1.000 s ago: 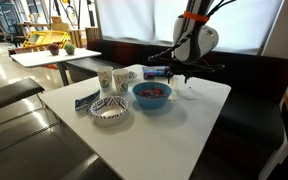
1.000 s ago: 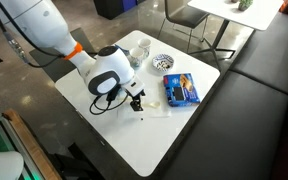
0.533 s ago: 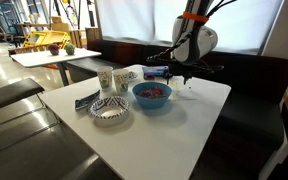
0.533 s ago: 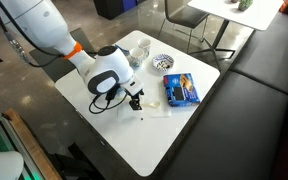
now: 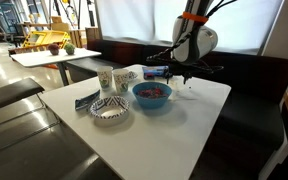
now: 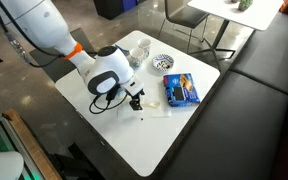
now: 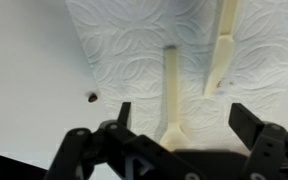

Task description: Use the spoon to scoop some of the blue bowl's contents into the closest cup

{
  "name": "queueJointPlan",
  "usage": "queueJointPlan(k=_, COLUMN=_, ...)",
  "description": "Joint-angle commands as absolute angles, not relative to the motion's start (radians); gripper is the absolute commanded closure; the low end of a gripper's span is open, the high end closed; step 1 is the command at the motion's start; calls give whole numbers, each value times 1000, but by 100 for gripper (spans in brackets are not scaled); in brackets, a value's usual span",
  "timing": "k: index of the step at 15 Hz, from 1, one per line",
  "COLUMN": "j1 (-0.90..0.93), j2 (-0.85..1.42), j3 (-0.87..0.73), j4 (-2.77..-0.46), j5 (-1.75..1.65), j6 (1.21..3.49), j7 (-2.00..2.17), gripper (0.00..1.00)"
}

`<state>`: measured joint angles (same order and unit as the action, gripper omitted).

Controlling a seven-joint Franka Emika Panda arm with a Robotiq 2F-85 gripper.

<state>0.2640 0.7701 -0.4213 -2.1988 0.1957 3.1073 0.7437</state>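
I should grab the cream spoon across its handle with my gripper next, so that its bowl end stays free to scoop into the closest cup.
In the wrist view a cream spoon [image 7: 170, 90] lies on a white paper towel [image 7: 134, 40], handle pointing away and its bowl end under the gripper body. My gripper [image 7: 184, 118] hovers over it, open and empty, with the spoon between the fingers, nearer the left one. A second cream utensil [image 7: 223, 45] lies to the right. The blue bowl [image 5: 151, 94] with dark red pieces [image 5: 152, 91] stands left of my gripper [image 5: 184, 80]. Two cups [image 5: 122, 81] stand beyond it. In an exterior view the arm hides the blue bowl, and my gripper [image 6: 136, 100] is low over the table.
A black-and-white patterned bowl [image 5: 109, 110] sits at the near left, also seen in an exterior view [image 6: 163, 63]. A blue box [image 6: 180, 90] lies beside the paper towel. One dark red piece [image 7: 90, 97] lies loose on the white table [image 5: 174, 130].
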Motion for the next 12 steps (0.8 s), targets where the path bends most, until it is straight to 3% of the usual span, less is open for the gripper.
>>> queueJointPlan(k=1, j1=273, j2=803, j3=-425, j4=-2195, j5=251, j6=3180, j7=739, gripper=0)
queueJointPlan(k=10, j1=306, j2=855, j3=-447, j4=-2184, j5=350, j6=3253, j7=730, gripper=0)
queueJointPlan(k=12, j1=323, j2=868, j3=-459, j4=-2182, j5=367, j6=3257, j7=732, gripper=12)
